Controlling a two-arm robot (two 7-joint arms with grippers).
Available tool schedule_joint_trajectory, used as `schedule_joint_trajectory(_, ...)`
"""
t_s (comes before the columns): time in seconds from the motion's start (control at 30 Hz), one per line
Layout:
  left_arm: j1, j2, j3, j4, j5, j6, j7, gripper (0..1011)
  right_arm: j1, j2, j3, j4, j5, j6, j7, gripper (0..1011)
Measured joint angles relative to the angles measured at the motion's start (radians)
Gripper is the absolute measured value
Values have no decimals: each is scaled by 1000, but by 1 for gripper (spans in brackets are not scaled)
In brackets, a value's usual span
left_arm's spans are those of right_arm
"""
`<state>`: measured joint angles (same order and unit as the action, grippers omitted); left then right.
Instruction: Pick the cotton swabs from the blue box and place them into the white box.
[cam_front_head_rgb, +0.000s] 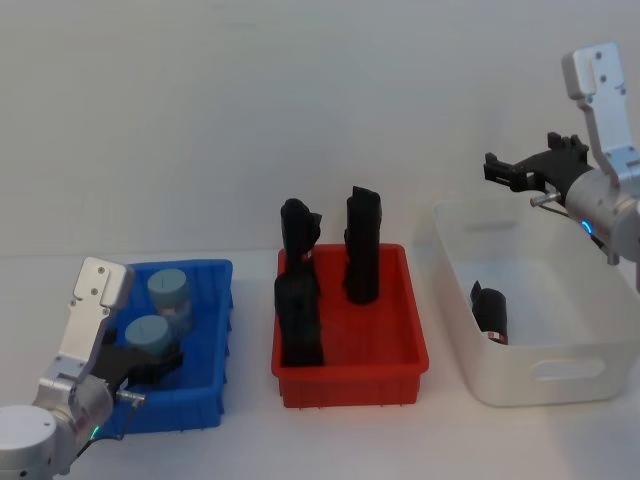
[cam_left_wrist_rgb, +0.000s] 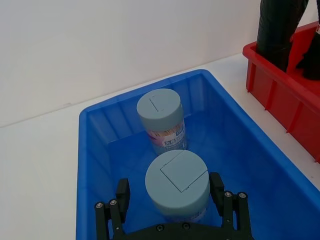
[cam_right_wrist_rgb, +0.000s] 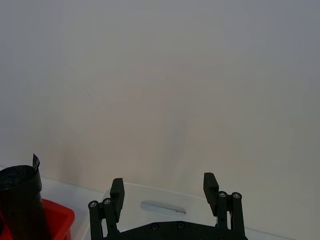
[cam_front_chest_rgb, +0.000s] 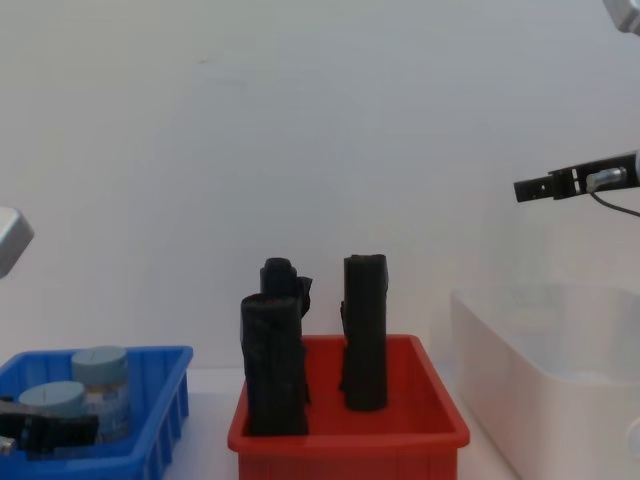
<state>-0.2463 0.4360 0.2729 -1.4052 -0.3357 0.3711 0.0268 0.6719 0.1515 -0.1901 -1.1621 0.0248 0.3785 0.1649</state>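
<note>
Next, my left gripper grabs the near tub by its body just under the lid (cam_left_wrist_rgb: 189, 216), to get the cotton swabs into the white box.
Two cotton swabs tubs with grey-blue lids stand in the blue box (cam_front_head_rgb: 215, 275) at the left: a far one (cam_front_head_rgb: 168, 290) (cam_left_wrist_rgb: 160, 107) and a near one (cam_front_head_rgb: 152, 335) (cam_left_wrist_rgb: 177, 175). My left gripper (cam_front_head_rgb: 155, 362) (cam_left_wrist_rgb: 170, 192) is down inside the box, open, with one finger on each side of the near tub. Over at the right, my right gripper (cam_front_head_rgb: 500, 170) (cam_right_wrist_rgb: 163, 185) hangs open and holds nothing, above the far left corner of the white box (cam_front_head_rgb: 540, 378). The chest view shows both tubs (cam_front_chest_rgb: 100, 365) low at the left.
A red bin (cam_front_head_rgb: 350, 388) between the two boxes holds three tall black rolls (cam_front_head_rgb: 362, 250). Another black roll (cam_front_head_rgb: 492, 312) lies inside the white box. The blue box's walls (cam_left_wrist_rgb: 90, 165) close in on the left gripper.
</note>
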Motion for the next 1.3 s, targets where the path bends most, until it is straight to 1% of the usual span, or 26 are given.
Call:
schedule_joint_trajectory(0.1, -2, -1, 0, 4, 1, 0, 0, 1003, 0, 0, 0, 0, 0, 0, 0, 1001)
schedule_joint_trajectory(0.2, -2, -2, -1, 7, 2, 1, 0, 958, 0, 0, 0, 0, 0, 0, 0, 1002)
schedule_joint_trajectory(0.37, -5, -4, -1, 13, 4, 1, -1, 837, 0, 0, 0, 0, 0, 0, 0, 1002)
schedule_joint_trajectory(0.4, -5, -4, -1, 14, 4, 2, -1, 783, 0, 0, 0, 0, 0, 0, 0, 1001)
schedule_joint_trajectory(0.47, -5, -4, -2, 15, 4, 2, -1, 754, 0, 0, 0, 0, 0, 0, 0, 1002)
schedule_joint_trajectory(0.5, -5, -4, -2, 15, 4, 2, -1, 708, 0, 0, 0, 0, 0, 0, 0, 1001)
schedule_joint_trajectory(0.53, -5, -4, -2, 16, 4, 2, -1, 693, 0, 0, 0, 0, 0, 0, 0, 1001)
schedule_joint_trajectory(0.63, -6, -4, -2, 17, 4, 2, -1, 677, 0, 0, 0, 0, 0, 0, 0, 1002)
schedule_joint_trajectory(1.07, -6, -5, -2, 18, 7, 2, -1, 676, 0, 0, 0, 0, 0, 0, 0, 1002)
schedule_joint_trajectory(1.17, -5, -5, -4, 10, 8, 3, 3, 676, 0, 0, 0, 0, 0, 0, 0, 1001)
schedule_joint_trajectory(1.3, 2, -1, -9, -19, 8, 3, 23, 676, 0, 0, 0, 0, 0, 0, 0, 1001)
